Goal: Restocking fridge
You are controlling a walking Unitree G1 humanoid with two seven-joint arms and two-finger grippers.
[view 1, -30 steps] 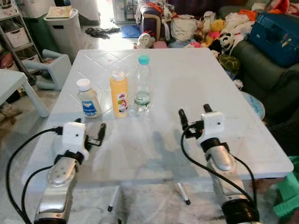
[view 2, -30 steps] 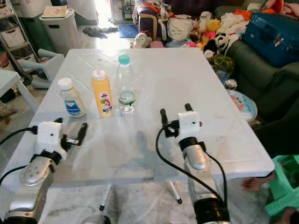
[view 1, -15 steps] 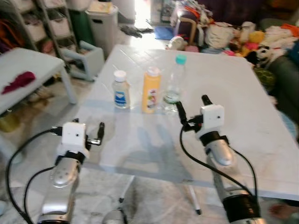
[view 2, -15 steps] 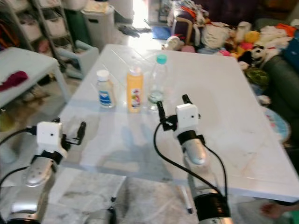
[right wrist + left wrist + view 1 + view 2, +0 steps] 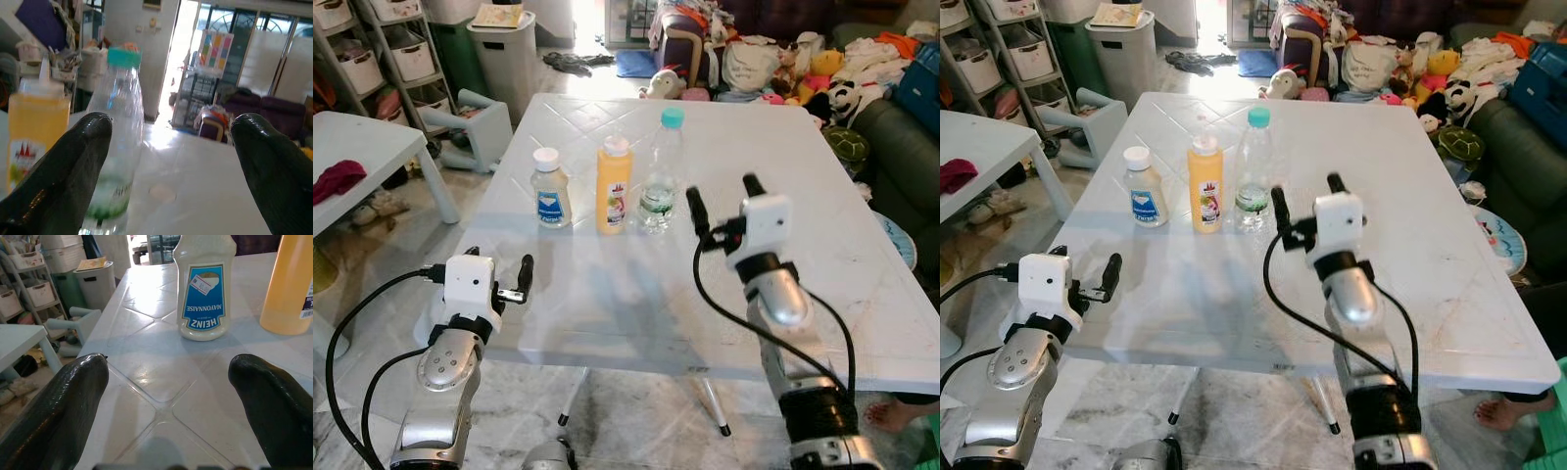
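The sauce bottle (image 5: 614,185) stands close beside the clear bottle's wide body, so my right gripper will grab the clear bottle by the slim neck (image 5: 670,141) under its cap.
Three bottles stand in a row on the white table (image 5: 783,127): a Heinz mayonnaise bottle (image 5: 548,187), an orange sauce bottle (image 5: 614,185) and a clear water bottle (image 5: 662,171) with a teal cap. My right gripper (image 5: 722,194) is open above the table, just right of the water bottle, holding nothing. Its wrist view looks past the water bottle (image 5: 117,132) and the sauce bottle (image 5: 36,132). My left gripper (image 5: 499,262) is open and empty at the table's near left corner, pointing toward the mayonnaise bottle (image 5: 204,289).
A second white table (image 5: 357,157) with a red cloth (image 5: 337,179) stands at the left. A bin (image 5: 504,49) and a pale step stool (image 5: 475,127) lie beyond the left edge. A dark sofa (image 5: 891,137) piled with toys borders the right.
The camera has swung and pulled back. My right gripper now sits higher and closer to the water bottle. My left gripper is still at the table's near left corner. Both stay open.
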